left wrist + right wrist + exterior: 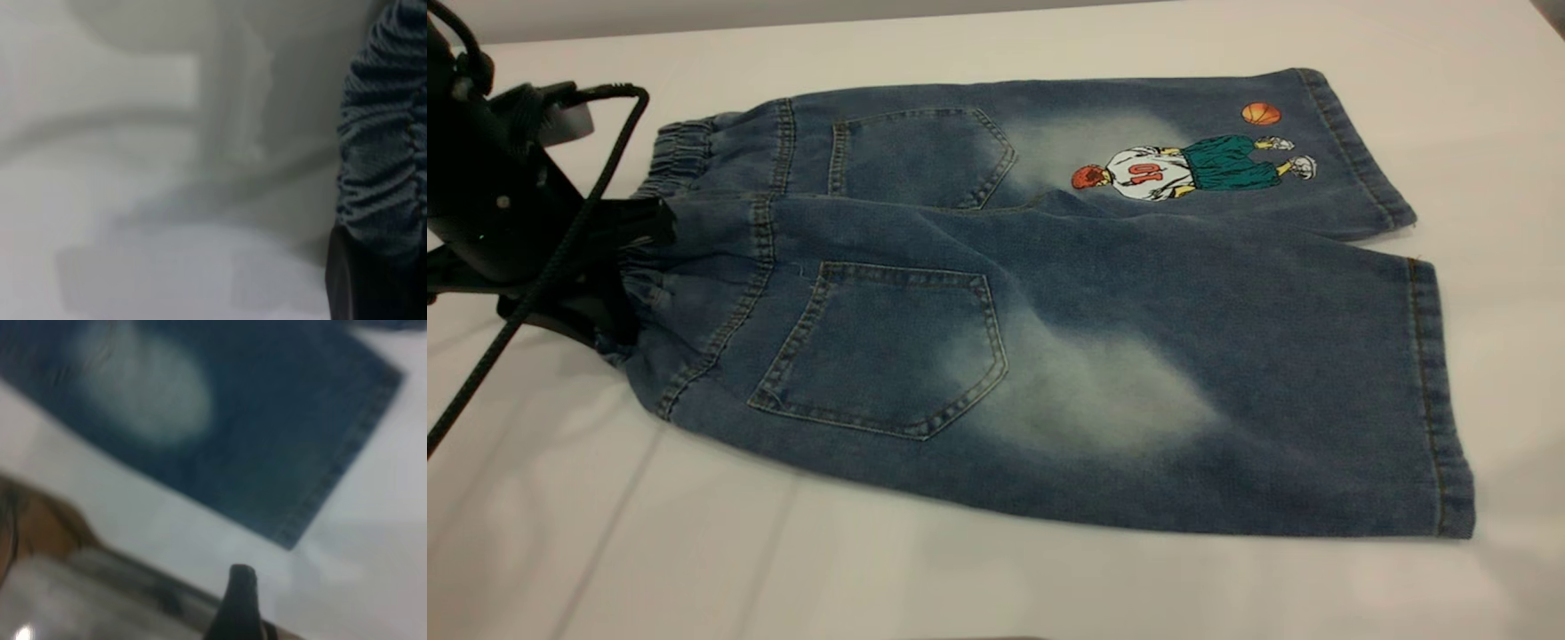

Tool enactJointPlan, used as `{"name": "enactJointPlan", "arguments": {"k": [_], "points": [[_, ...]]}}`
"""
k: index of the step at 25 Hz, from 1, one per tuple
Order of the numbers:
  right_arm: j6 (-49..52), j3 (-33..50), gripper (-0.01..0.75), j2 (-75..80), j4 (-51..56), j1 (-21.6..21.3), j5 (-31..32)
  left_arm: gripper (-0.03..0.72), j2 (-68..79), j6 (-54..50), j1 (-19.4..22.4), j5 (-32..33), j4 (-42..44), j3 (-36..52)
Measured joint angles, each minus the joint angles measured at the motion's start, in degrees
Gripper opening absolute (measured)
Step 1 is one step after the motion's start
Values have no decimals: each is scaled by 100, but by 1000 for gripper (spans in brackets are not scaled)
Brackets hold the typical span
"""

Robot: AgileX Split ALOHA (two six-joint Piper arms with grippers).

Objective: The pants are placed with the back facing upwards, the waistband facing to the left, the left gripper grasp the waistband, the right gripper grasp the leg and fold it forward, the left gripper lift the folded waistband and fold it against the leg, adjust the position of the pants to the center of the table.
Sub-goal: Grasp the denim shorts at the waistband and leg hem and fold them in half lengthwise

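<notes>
My right gripper grips the plain leg by its outer hem corner [1453, 523] next, to fold the plain leg [1138, 409] over the printed leg.
The pants [1049, 311] lie flat on the white table [960, 587], back pockets up, with the ruched waistband [680, 151] at the left. My left gripper [630, 271] is shut on the near half of the waistband [383, 147], which bunches between its black fingers [353, 283]. The plain leg [1138, 409] with the faded patch lies nearest the front. The leg with the basketball-player print [1183, 164] lies behind it. My right gripper [313, 613] hangs open above bare table, apart from the plain leg's hem corner [293, 533]; one fingertip [241, 587] shows.
A black braided cable [534, 284] runs from the left arm down across the table's left side. The right wrist view shows the table's front edge [133, 573] with brown floor [47, 527] beyond it.
</notes>
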Motion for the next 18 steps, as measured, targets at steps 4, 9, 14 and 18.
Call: {"name": "enactJointPlan", "arguments": {"k": [4, 9, 14, 18], "points": [[-202, 0, 589, 654, -106, 727, -74, 74, 47, 71, 0, 175, 13, -174], [-27, 43, 589, 1504, -466, 1528, -466, 74, 46, 152, 0, 210, 13, -202], [229, 229, 589, 2342, -533, 2149, -1147, 74, 46, 152, 0, 217, 13, -208], [320, 303, 589, 3033, -528, 2392, -1791, 74, 46, 158, 0, 221, 13, -210]]}}
